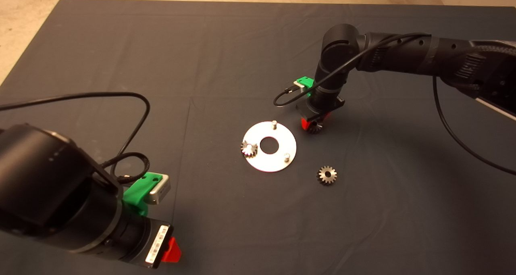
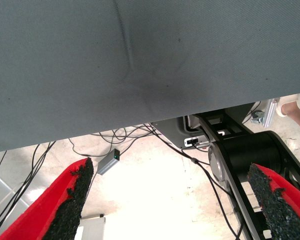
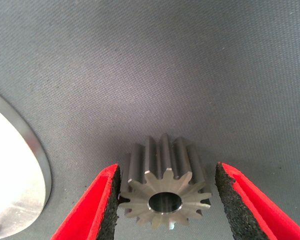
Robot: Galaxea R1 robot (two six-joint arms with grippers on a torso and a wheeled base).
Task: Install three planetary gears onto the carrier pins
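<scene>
Next, my right gripper takes hold of the gear by its toothed rim (image 1: pixel 315 127), so the gear's center hole stays free to slide onto a bare carrier pin (image 1: pixel 274 125).
The flat silver disc (image 1: pixel 263 162) lies mid-mat with a large centre hole. One planetary gear (image 1: pixel 249 148) sits on its left carrier pin. The far pin (image 1: pixel 274 124) and the near-right pin (image 1: pixel 287 157) are bare. My right gripper (image 1: pixel 312 126) is down at the mat just right of the disc, open, its fingers on either side of a second gear (image 3: pixel 165 192) lying flat. One pad (image 3: pixel 110 200) touches its teeth; the other pad (image 3: pixel 227 200) stands slightly off. A third gear (image 1: pixel 327 174) lies loose, right of the disc and nearer. My left gripper (image 1: pixel 172 251) is parked open at the lower left.
The disc's rim (image 3: pixel 12 170) shows close beside the gear in the right wrist view. The right arm (image 1: pixel 403 55) reaches in over the mat's right side with a looped cable (image 1: pixel 286 95). The left wrist view shows the mat's edge (image 2: pixel 140 75) and floor cables (image 2: pixel 140 135).
</scene>
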